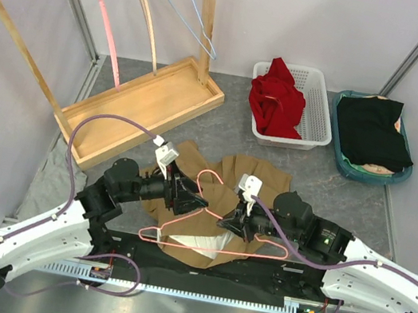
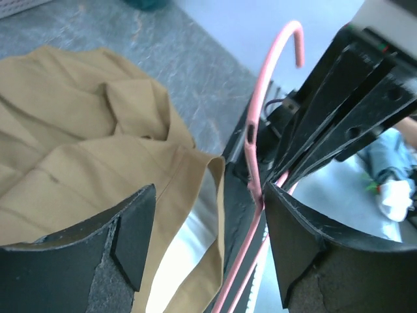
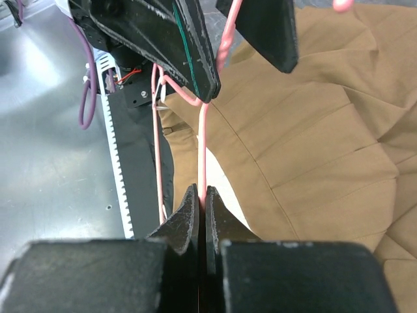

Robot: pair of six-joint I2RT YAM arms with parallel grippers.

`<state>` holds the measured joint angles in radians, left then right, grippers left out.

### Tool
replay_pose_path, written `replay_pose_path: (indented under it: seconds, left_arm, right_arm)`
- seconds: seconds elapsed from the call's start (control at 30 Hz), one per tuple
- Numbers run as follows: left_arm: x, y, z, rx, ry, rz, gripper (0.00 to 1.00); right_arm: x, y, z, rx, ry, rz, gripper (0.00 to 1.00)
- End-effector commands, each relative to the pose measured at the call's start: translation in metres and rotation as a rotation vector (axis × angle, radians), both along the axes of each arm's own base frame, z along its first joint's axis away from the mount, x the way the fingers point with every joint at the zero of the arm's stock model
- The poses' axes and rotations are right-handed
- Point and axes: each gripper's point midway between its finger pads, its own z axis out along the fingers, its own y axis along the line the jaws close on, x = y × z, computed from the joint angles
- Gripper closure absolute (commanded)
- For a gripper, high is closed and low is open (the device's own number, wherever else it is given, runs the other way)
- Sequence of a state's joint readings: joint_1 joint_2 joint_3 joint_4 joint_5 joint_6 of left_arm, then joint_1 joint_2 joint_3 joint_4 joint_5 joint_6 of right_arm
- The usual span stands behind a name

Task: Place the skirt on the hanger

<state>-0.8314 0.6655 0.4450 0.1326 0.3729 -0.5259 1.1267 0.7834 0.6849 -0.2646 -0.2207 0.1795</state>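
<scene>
My left gripper will grab the pink wire hanger point(image 1: 240, 253) by its neck point(image 1: 202, 200) next. The hanger's opposite end then stays free for the skirt to be placed on it.
The tan skirt point(image 1: 231, 168) lies crumpled on the table in front of both arms; it also shows in the left wrist view point(image 2: 78, 130) and the right wrist view point(image 3: 313, 130). A pink wire hanger point(image 1: 240, 253) lies over its near edge, hook pointing away. My right gripper point(image 1: 231, 221) is shut on the hanger's wire point(image 3: 202, 150), as the right wrist view point(image 3: 203, 199) shows. My left gripper point(image 1: 192, 200) is open point(image 2: 208, 254). The hanger's neck point(image 2: 257, 130) lies between its jaws, and is not clamped.
A wooden rack point(image 1: 145, 105) stands at the back left with a pink hanger point(image 1: 101, 8), a wooden hanger point(image 1: 148, 16) and a blue wire hanger point(image 1: 191, 3). A white basket point(image 1: 317, 119) holds a red garment. A teal bin point(image 1: 338, 159) holds a black garment.
</scene>
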Motion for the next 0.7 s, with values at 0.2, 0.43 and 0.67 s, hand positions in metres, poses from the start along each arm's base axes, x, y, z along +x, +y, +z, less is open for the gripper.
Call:
replay_pose_path:
  seconds: [0.2,0.43,0.67]
  left_arm:
    - [-0.030,-0.018,0.033,-0.157,-0.005,-0.250,0.32]
    - [-0.033,-0.016,0.021,-0.141,0.027,-0.253,0.39]
    - [-0.020,-0.018,0.011,-0.098,0.051,-0.199,0.69]
  right_arm:
    - [0.000,0.011,0.023,0.106,-0.013,0.011,1.00]
    - [0.004,0.012,0.030,0.127,-0.023,-0.009,1.00]
    - [0.004,0.012,0.033,0.142,-0.012,-0.019,1.00]
